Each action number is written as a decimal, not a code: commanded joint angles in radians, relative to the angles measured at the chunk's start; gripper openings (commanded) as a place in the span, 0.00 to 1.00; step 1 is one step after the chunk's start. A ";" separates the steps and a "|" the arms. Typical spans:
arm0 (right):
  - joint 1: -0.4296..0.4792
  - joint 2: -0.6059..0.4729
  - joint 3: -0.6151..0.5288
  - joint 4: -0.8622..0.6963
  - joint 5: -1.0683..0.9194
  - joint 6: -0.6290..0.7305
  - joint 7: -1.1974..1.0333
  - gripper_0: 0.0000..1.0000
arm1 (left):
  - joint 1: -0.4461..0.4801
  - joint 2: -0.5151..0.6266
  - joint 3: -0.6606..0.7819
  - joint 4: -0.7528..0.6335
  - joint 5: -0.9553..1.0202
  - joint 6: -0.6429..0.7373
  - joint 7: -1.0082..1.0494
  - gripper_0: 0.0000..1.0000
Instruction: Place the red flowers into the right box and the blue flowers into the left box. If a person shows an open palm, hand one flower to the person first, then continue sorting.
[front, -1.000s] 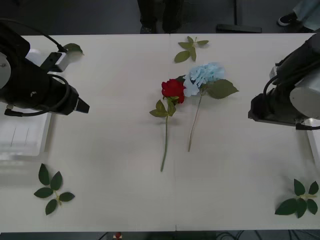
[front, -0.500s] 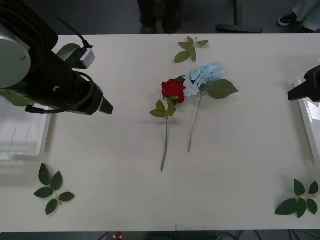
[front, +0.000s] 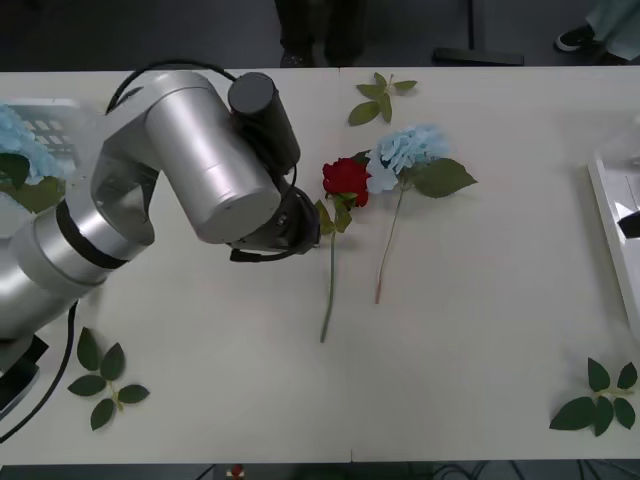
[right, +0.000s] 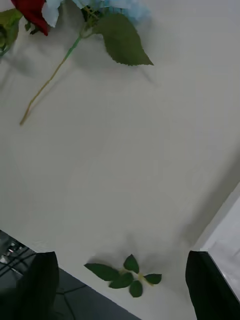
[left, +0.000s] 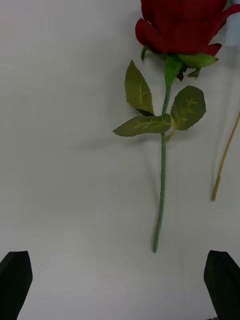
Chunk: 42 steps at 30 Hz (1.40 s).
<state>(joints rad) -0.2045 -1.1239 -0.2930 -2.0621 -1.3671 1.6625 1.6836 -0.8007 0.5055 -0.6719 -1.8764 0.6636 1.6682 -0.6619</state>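
I should next grab the red flower with my left gripper by the green stem beyond its leaves, so I can move the flower to the right box.
A red flower (front: 347, 180) lies mid-table, its stem running toward the near edge. Beside it on the right, a blue flower (front: 412, 148) lies with its bloom touching the rose. My left arm (front: 200, 170) reaches over the table, its wrist just left of the rose's leaves. In the left wrist view the left gripper (left: 119, 260) is open above the bare table, below the stem (left: 161, 200) of the rose (left: 180, 22). The right gripper (right: 122, 256) is open and empty, high by the right box (right: 225, 240). Another blue flower (front: 12, 135) lies in the left box (front: 50, 108).
Loose leaf sprigs lie at the far middle (front: 380, 95), near left (front: 100, 375) and near right (front: 600, 395). The right box's rim (front: 605, 190) shows at the table's right edge. Bare tabletop lies between the flowers and both boxes.
My left arm has swung right from the left box to beside the rose. The right arm has pulled away toward the right edge of the front view. The flowers have not moved.
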 joint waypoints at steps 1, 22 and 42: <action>-0.013 -0.007 0.002 -0.007 -0.009 -0.013 0.150 0.73 | -0.043 -0.012 -0.040 0.063 -0.022 -0.082 0.047 1.00; 0.177 0.055 0.003 -0.148 -0.046 -0.240 0.439 0.74 | -0.209 -0.136 -0.313 0.407 -0.075 -0.301 0.215 1.00; 0.206 0.147 0.077 -0.118 -0.205 -0.300 0.449 0.74 | -0.250 -0.255 -0.403 0.628 -0.076 -0.392 0.232 1.00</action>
<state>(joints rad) 0.0053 -0.9684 -0.2540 -2.1736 -1.5737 1.3767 2.1010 -1.0078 0.2661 -1.0601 -1.2391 0.5906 1.2874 -0.4392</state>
